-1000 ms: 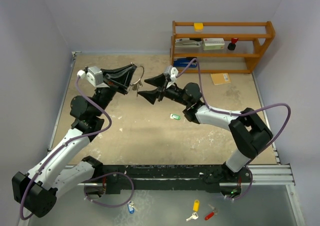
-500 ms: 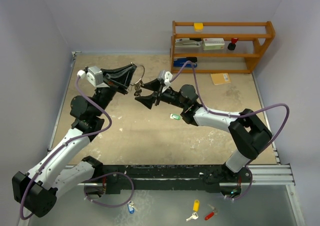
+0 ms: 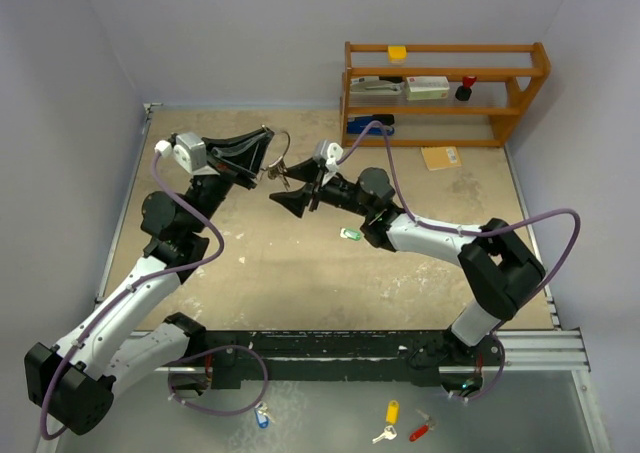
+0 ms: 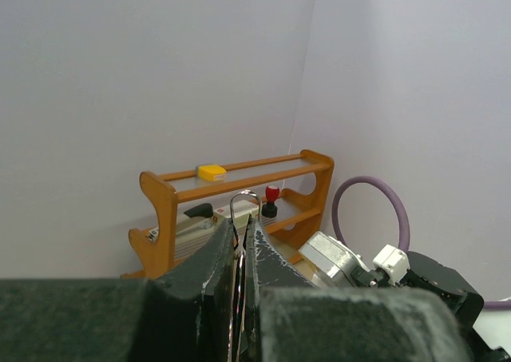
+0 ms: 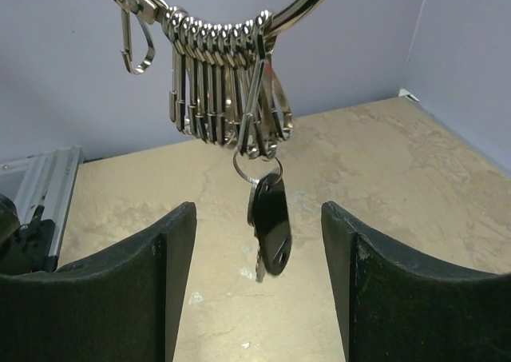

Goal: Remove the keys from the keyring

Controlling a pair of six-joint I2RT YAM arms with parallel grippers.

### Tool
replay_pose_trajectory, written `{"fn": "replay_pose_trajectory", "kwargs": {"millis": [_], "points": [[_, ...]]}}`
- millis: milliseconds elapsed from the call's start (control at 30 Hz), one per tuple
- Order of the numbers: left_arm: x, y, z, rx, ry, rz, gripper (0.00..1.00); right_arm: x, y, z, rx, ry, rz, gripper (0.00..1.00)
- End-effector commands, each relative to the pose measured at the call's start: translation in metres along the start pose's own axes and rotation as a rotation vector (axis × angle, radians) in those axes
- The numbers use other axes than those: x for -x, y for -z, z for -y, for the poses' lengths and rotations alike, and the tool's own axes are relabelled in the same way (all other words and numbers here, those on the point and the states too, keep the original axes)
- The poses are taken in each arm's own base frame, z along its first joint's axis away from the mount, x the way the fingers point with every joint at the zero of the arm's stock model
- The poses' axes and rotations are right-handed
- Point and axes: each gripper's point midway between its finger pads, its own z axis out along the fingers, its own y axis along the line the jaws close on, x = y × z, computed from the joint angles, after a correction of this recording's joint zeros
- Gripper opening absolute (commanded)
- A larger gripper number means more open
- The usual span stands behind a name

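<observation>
The robot's right gripper should close on the key's black head [image 3: 286, 183] [image 5: 271, 221] now, because the head hangs between the gripper's fingers, level with its upper part.
My left gripper [image 3: 268, 159] is raised over the table and shut on the keyring [image 3: 280, 145], a thin silver wire ring. In the left wrist view the ring's loop [image 4: 246, 196] sticks up from between the closed fingers [image 4: 214, 258]. In the right wrist view the ring [image 5: 307, 2] carries several silver snap clips [image 5: 227, 82]. A black-headed key [image 5: 270, 214] hangs from them on a small split ring. My right gripper [image 5: 257, 212] is open, its jaws on either side of that key without touching it. A green-headed key [image 3: 350, 235] lies loose on the table.
A wooden shelf [image 3: 445, 93] at the back right holds a yellow block [image 3: 397, 52], boxes and a red-topped stamp [image 3: 466, 86]. A brown card [image 3: 440, 157] lies near it. Yellow- [image 3: 391, 413], red- [image 3: 422, 431] and blue-tagged [image 3: 262, 417] keys lie by the front rail.
My right gripper has moved left toward the keyring and now straddles the hanging black key. My left gripper has held still with the ring.
</observation>
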Motion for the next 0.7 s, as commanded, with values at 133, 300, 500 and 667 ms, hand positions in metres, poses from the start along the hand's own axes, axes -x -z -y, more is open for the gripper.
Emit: {"fn": "replay_pose_trajectory", "kwargs": {"millis": [133,300,500,667], "points": [[0.039,-0.005,0.014,-0.047,-0.002,0.113,0.0,0.053,-0.009,-0.002,-0.011,0.086,0.11,0.62],[0.04,-0.005,0.014,-0.044,-0.003,0.116,0.0,0.054,-0.01,0.0,-0.024,0.095,0.102,0.36],[0.038,-0.005,0.012,-0.037,-0.002,0.112,0.0,0.053,-0.01,0.004,-0.052,0.096,0.086,0.0],[0.032,-0.005,-0.007,0.066,-0.032,0.075,0.03,0.046,-0.003,0.01,-0.114,0.126,0.009,0.0]]}}
